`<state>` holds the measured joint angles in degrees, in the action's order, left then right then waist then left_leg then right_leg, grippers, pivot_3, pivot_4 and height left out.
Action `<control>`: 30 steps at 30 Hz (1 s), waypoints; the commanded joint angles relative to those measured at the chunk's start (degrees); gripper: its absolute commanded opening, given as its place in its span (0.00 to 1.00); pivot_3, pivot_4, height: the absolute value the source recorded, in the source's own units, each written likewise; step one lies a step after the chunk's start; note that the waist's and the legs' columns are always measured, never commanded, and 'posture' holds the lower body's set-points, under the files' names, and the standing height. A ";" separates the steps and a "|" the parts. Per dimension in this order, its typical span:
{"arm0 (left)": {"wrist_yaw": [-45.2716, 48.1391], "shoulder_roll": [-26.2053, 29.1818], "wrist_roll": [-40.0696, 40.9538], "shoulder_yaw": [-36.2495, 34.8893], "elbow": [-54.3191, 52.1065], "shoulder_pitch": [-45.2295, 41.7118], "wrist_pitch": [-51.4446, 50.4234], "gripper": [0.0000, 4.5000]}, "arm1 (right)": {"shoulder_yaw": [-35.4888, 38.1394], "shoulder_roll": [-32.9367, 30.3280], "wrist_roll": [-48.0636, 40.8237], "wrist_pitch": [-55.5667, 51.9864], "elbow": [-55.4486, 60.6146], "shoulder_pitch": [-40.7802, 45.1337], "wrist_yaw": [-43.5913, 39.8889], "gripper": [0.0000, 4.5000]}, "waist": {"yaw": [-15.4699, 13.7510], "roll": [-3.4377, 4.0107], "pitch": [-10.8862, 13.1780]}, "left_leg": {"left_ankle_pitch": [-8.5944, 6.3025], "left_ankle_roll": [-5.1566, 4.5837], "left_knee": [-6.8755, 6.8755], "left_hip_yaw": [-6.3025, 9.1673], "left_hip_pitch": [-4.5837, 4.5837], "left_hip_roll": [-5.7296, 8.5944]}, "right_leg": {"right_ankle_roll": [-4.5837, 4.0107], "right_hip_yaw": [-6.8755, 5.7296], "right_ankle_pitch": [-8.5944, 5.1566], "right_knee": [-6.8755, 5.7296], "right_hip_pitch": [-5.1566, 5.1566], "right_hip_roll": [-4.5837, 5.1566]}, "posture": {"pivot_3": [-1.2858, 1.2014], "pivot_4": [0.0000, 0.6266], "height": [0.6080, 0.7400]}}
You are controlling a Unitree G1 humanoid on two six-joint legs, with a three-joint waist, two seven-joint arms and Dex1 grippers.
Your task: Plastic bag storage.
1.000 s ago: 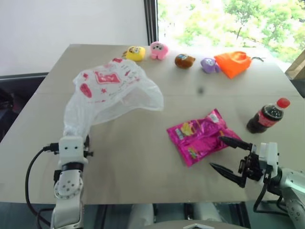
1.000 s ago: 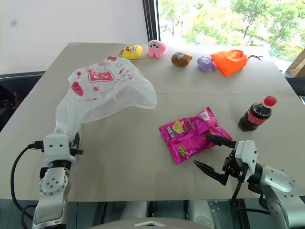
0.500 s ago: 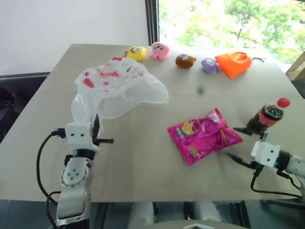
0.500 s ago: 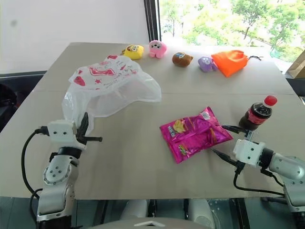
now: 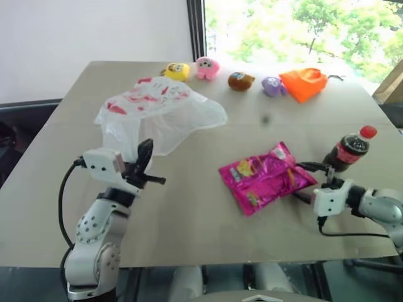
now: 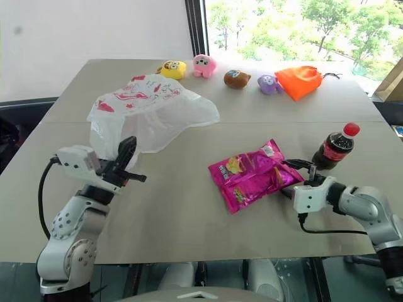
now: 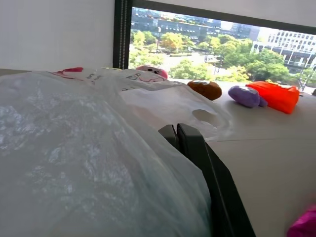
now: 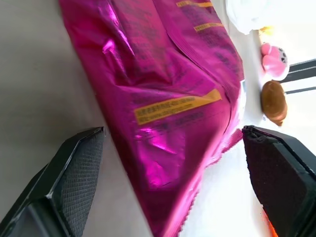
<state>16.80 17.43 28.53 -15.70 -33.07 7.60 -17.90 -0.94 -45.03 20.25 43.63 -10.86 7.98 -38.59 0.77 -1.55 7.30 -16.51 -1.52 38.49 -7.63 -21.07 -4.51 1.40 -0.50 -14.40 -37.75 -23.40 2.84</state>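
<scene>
The right gripper next grabs the magenta snack packet by its crimped end [image 5: 302,177] to store the snack in the plastic bag [image 5: 160,110].
The plastic bag [image 5: 160,110], translucent white with red print, lies bunched on the table's left half, its near end lifted. My left gripper [image 5: 146,165] is shut on that near end and points forward, slightly upward. In the left wrist view the closed fingers [image 7: 190,143] press together with bag film [image 7: 74,163] draped beside them. My right gripper [image 5: 303,181] is open at the right end of a shiny magenta snack packet [image 5: 264,179]. In the right wrist view the packet [image 8: 163,84] lies just ahead between the two spread fingers [image 8: 74,168]; I cannot tell whether they touch it.
A cola bottle [image 5: 348,150] stands just behind my right gripper. Along the table's far edge sit yellow [image 5: 175,70], pink [image 5: 205,67], brown [image 5: 240,80] and purple [image 5: 271,85] plush toys and an orange cloth pouch [image 5: 304,83]. Bare tabletop [image 5: 189,207] lies between my arms.
My left gripper has risen and moved right, pulling the bag's near end up with it. My right gripper has rolled and moved forward to the packet's right end, still open.
</scene>
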 commanded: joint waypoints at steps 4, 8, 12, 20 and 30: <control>0.21 0.28 0.74 -1.10 -2.81 2.21 0.93 0.01 | -6.12 0.94 7.30 1.30 -3.82 6.35 4.99 1.00 | 0.13 -0.06 0.03 | 0.01 0.01 0.00 -0.03 0.17 -0.03 | -0.01 0.01 -0.01 -0.05 0.09 -0.03 | 0.52 0.24 1.00; -0.70 -0.41 0.09 -1.13 -3.25 3.02 1.47 0.01 | -9.22 1.43 8.18 2.31 -6.30 9.21 6.05 1.00 | 0.32 -0.09 0.03 | 0.01 0.02 -0.01 -0.09 0.33 -0.05 | -0.22 0.07 -0.12 -0.07 0.18 -0.03 | 0.52 0.24 1.00; -1.22 -0.98 -0.49 -0.85 -3.86 3.85 2.22 0.00 | -10.98 1.15 7.83 3.72 -7.71 10.23 7.01 0.81 | 0.36 -0.14 0.04 | 0.01 0.02 -0.01 -0.12 0.39 -0.07 | -0.23 0.10 -0.12 -0.07 0.23 -0.04 | 0.52 0.24 1.00; 1.82 -0.76 -1.52 3.14 -4.28 5.33 4.13 0.00 | -11.10 3.18 -0.26 0.42 -6.80 9.94 6.35 0.01 | 0.19 -0.12 0.13 | 0.00 0.01 -0.03 -0.11 0.35 -0.06 | -0.24 0.10 -0.13 -0.04 0.22 -0.02 | 0.52 0.24 1.00; 13.08 2.40 4.07 8.87 -6.45 9.44 3.81 0.00 | -9.50 12.98 -15.51 -21.45 2.78 11.92 1.57 0.01 | 0.20 0.02 0.37 | -0.09 -0.13 -0.10 -0.08 0.22 -0.10 | -0.23 0.06 -0.12 -0.04 0.09 -0.02 | 0.52 0.24 1.00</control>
<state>27.64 19.08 30.85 -7.40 -35.84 16.58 -15.15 -12.32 -32.80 7.75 25.51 -10.91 18.39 -37.15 0.98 -1.53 7.67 -16.60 -1.66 38.39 -7.70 -20.87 -4.61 1.16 -0.45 -14.53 -37.79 -23.33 2.82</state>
